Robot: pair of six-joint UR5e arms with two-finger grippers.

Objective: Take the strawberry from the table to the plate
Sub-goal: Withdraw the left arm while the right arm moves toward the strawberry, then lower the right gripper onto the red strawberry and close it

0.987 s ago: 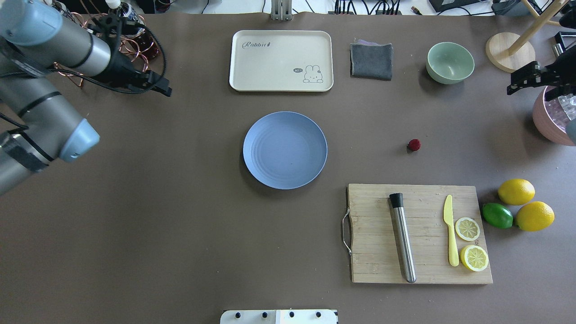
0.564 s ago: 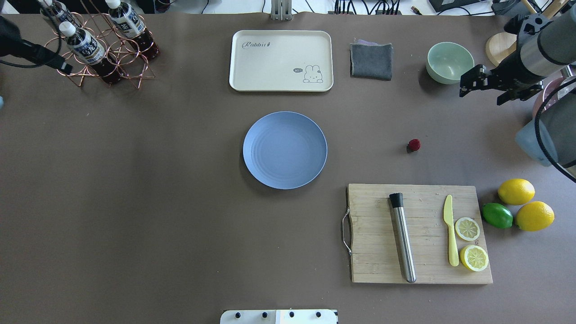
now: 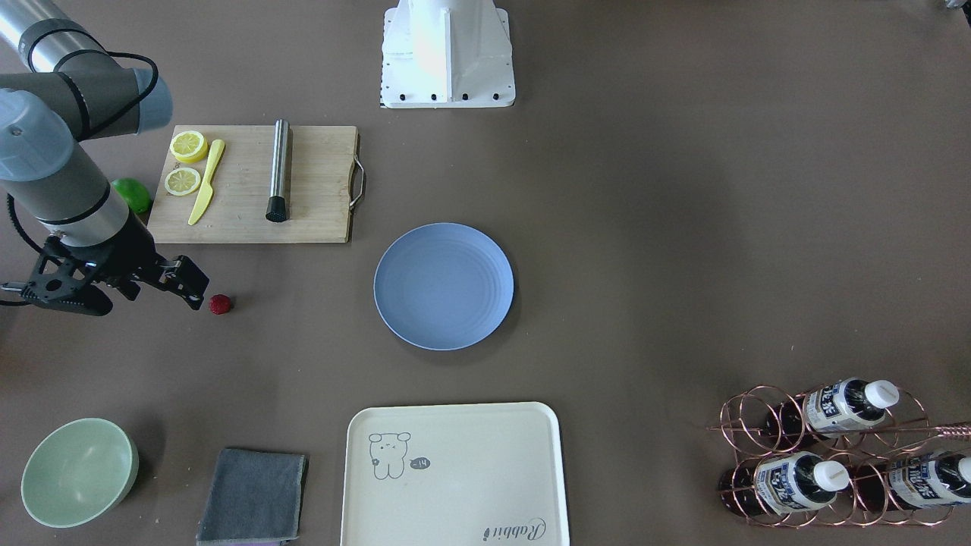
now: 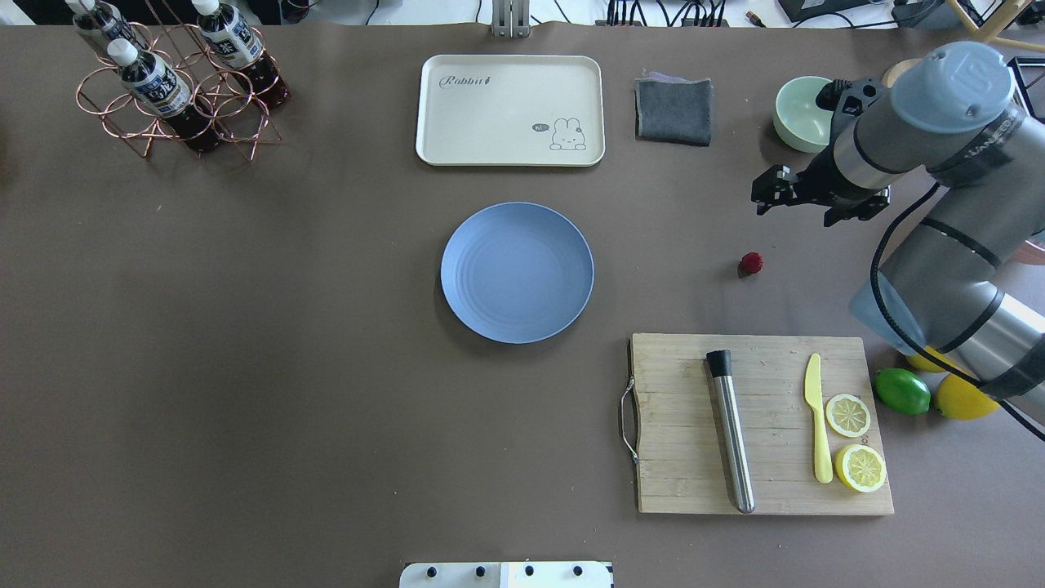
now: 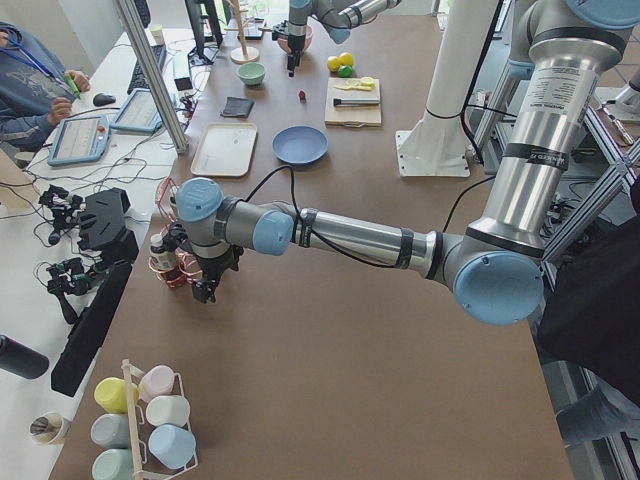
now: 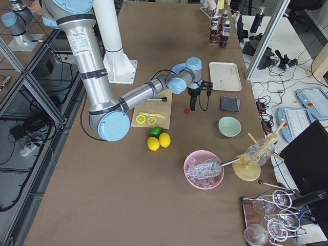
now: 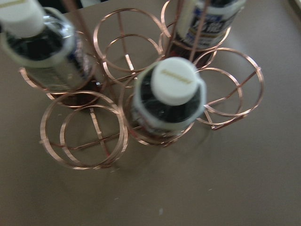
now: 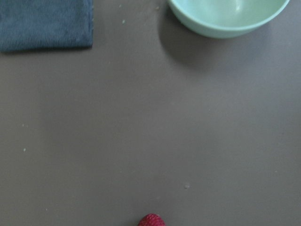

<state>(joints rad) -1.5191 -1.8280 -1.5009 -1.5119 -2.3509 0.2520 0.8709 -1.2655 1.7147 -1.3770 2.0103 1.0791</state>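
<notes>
Next, my right gripper grabs the small red strawberry around its round body (image 3: 219, 304) to move it onto the blue plate.
The strawberry (image 4: 751, 262) (image 3: 220, 304), small and dark red, lies on the brown table (image 4: 286, 367) to the right of the light-blue plate (image 4: 517, 272) (image 3: 444, 286), which holds nothing. My right gripper (image 4: 808, 204) (image 3: 114, 287) hangs above the table just beyond and to the right of the berry, its fingers spread and holding nothing. The right wrist view catches the strawberry (image 8: 151, 220) at its bottom edge. My left gripper (image 5: 205, 290) shows only in the exterior left view, over the copper bottle rack (image 4: 175, 82). I cannot tell whether it is open or shut.
A wooden cutting board (image 4: 678, 457) near the berry carries a steel muddler, a yellow knife and lemon halves. A lime (image 4: 902, 390) and lemons sit under my right arm. A green bowl (image 4: 804, 114), grey cloth (image 4: 673, 110) and cream tray (image 4: 510, 110) line the far side.
My right arm has swung in from the right edge toward the strawberry. My left arm has pulled out of the overhead view to the left. The strawberry has not moved.
</notes>
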